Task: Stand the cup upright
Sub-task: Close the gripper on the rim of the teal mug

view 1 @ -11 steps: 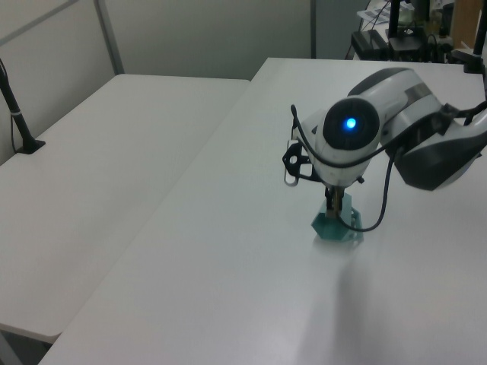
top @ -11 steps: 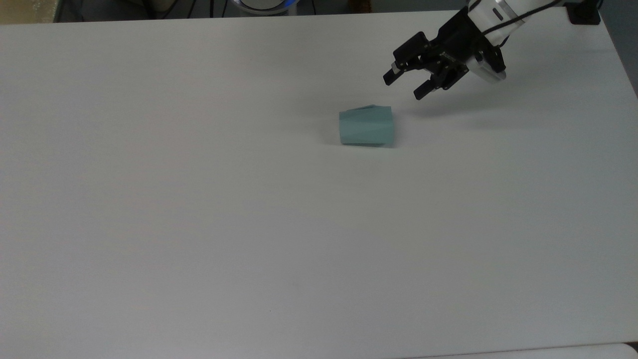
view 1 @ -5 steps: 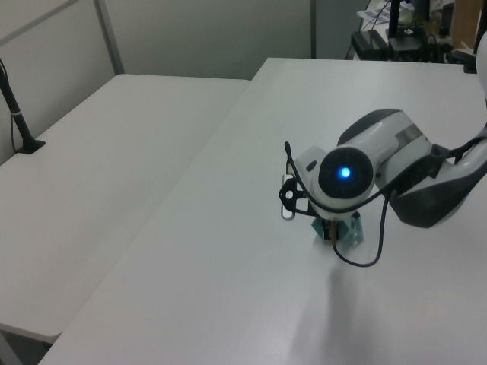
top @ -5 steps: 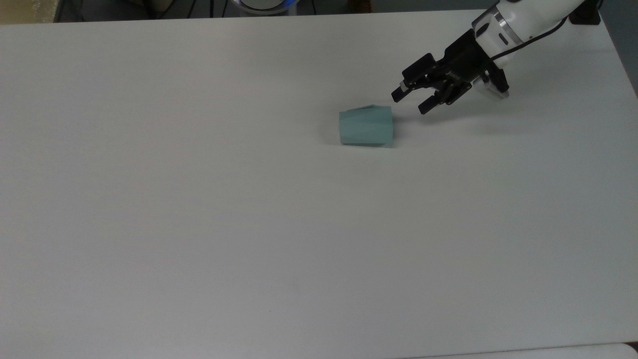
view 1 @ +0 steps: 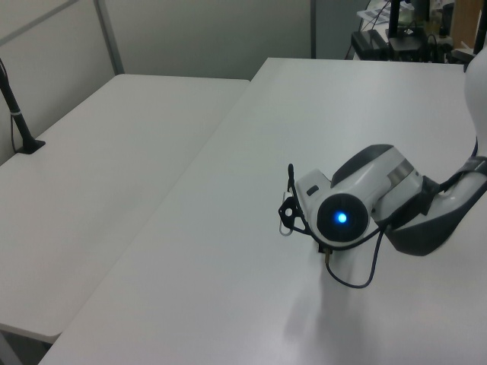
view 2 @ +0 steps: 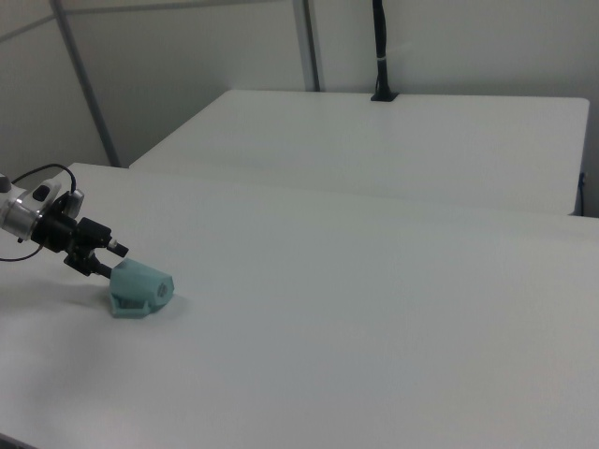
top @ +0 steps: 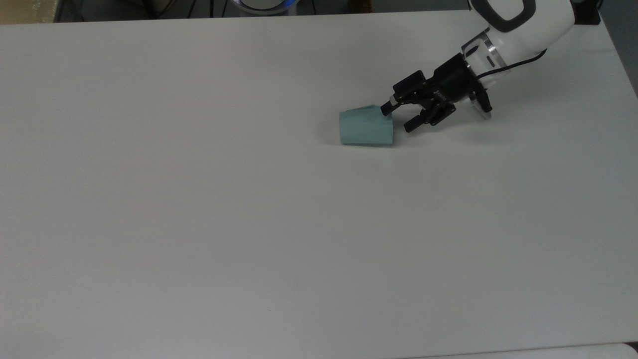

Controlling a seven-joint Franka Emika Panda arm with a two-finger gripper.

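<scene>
My gripper takes hold of the cup's rim next, to set the cup upright on the tabletop.
The pale teal faceted cup lies on its side on the white table, its wider rim end pointing to the top view's right. My gripper is open and low at that rim end. Its farther fingertip touches the rim's upper corner, and the nearer one hangs just right of the cup. In the right view the cup lies with the gripper at its left end. In the left view the arm's wrist hides the cup.
A second white table stands beside this one, across a narrow gap. A black post rises at its far edge. A black clamp sits at the table's far right corner in the top view. Wide bare tabletop surrounds the cup.
The gripper has come down and moved left in the top view, from above and right of the cup to its rim end. The cup has not moved. The fingers stay apart.
</scene>
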